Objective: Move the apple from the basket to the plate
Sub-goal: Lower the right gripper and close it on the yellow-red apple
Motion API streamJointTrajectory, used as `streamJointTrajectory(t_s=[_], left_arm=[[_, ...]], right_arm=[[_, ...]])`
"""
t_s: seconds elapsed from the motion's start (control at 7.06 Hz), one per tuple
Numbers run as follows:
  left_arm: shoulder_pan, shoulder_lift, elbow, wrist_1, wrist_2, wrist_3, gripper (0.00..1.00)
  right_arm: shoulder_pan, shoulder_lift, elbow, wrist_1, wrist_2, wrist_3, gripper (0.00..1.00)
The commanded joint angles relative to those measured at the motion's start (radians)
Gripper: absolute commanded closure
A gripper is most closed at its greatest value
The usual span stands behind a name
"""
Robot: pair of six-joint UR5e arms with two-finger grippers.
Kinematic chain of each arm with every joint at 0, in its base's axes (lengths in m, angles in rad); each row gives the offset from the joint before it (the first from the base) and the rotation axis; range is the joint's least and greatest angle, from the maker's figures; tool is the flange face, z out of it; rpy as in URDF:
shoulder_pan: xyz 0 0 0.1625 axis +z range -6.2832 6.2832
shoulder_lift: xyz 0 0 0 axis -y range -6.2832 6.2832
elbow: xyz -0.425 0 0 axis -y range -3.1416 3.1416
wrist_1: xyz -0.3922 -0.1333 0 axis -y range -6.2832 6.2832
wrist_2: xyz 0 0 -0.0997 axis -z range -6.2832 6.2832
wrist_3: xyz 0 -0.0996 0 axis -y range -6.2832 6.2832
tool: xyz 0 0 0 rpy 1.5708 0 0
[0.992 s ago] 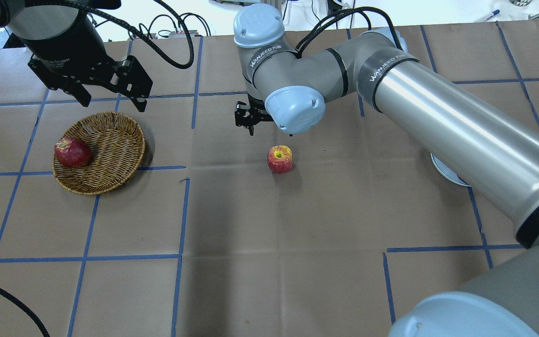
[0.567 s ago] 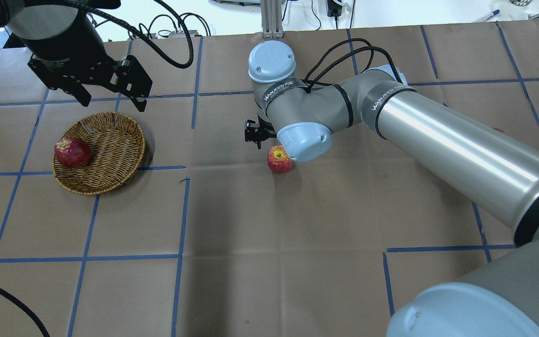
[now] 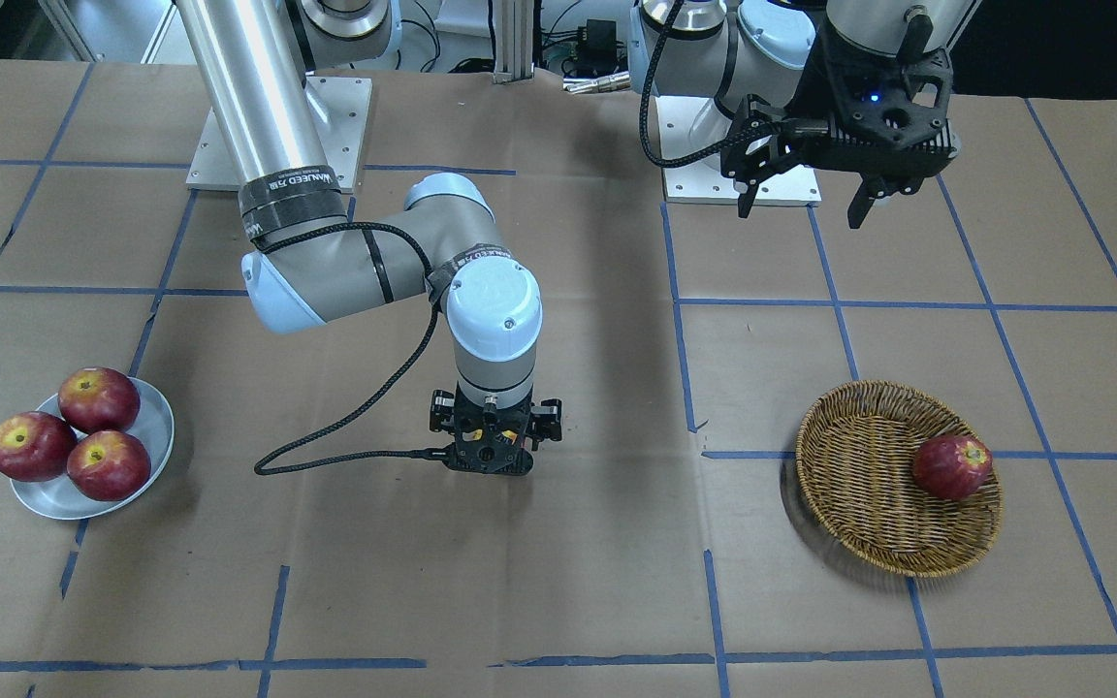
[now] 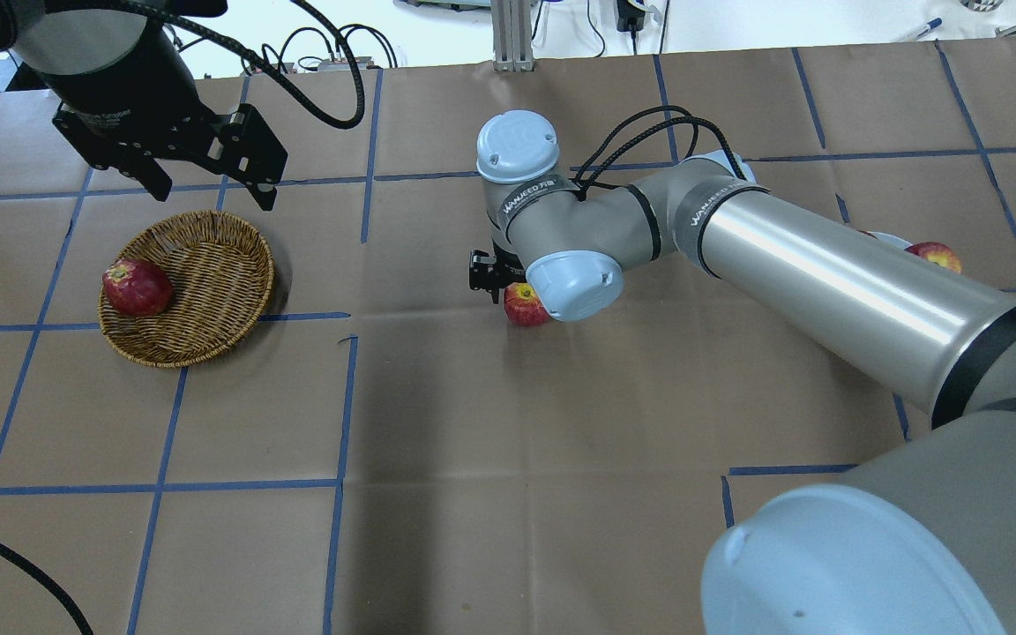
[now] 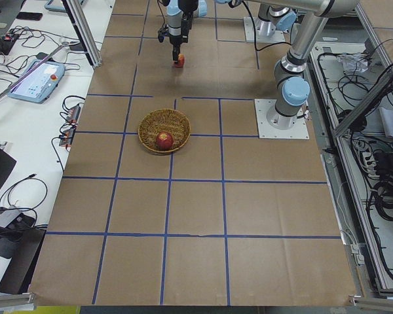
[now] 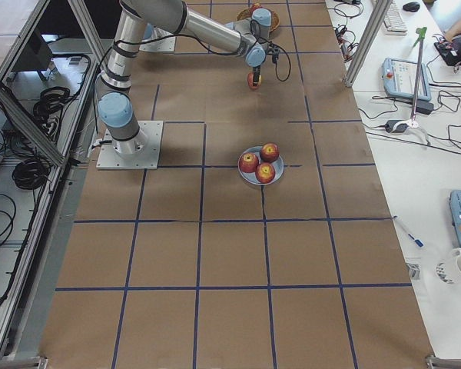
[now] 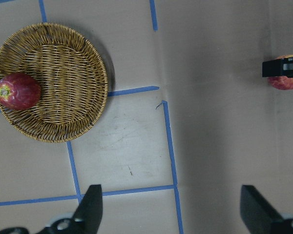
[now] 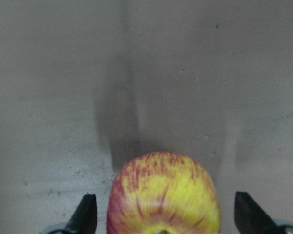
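My right gripper will next grab the yellow, red-streaked apple around its rounded body (image 8: pixel 162 200). Then it can transfer the apple to the plate.
The yellow, red-streaked apple (image 4: pixel 521 305) sits on the brown paper at the table's middle, outside the basket. My right gripper (image 3: pixel 492 464) is down over it, open, one finger on each side, as the right wrist view shows the apple (image 8: pixel 163 195) between the fingertips. In the front-facing view the gripper hides the apple. The wicker basket (image 4: pixel 208 265) at the left holds one dark red apple (image 4: pixel 136 287). My left gripper (image 4: pixel 211 190) hangs open and empty above the basket's far rim. The white-grey plate (image 3: pixel 159 427) holds three red apples.
In the overhead view my right arm (image 4: pixel 825 273) covers most of the plate; only one plate apple (image 4: pixel 935 256) shows. Blue tape lines cross the paper. Cables and equipment lie beyond the table's far edge.
My right arm has swung toward me and lowered, so its open gripper now straddles the yellow apple. The left arm, the basket and the apples have not moved.
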State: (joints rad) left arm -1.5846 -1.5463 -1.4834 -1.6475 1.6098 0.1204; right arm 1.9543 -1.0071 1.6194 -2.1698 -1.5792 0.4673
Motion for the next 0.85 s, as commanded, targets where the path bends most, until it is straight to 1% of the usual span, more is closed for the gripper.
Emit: streamJointTrajectory(t_s=[0.0,0.14,0.28,0.57,0.71], left_arm=[[0.0,0.0,0.0,0.0,-0.001,-0.001,0.01],[0.0,0.0,0.0,0.0,-0.001,-0.001,0.01],[0.0,0.0,0.0,0.0,-0.002,-0.001,0.01],[0.0,0.0,0.0,0.0,-0.002,-0.001,0.01],[-0.002,0.0,0.0,0.0,-0.004,-0.001,0.01]], right_arm=[[0.003,0.002,0.004,0.005,0.002,0.004,0.28],[0.0,0.001,0.0,0.005,0.002,0.004,0.4],[-0.003,-0.007,-0.01,0.008,0.001,0.004,0.43],[-0.017,-0.056,-0.016,0.013,0.001,0.004,0.43],[-0.026,-0.112,-0.018,0.042,0.001,0.001,0.43]])
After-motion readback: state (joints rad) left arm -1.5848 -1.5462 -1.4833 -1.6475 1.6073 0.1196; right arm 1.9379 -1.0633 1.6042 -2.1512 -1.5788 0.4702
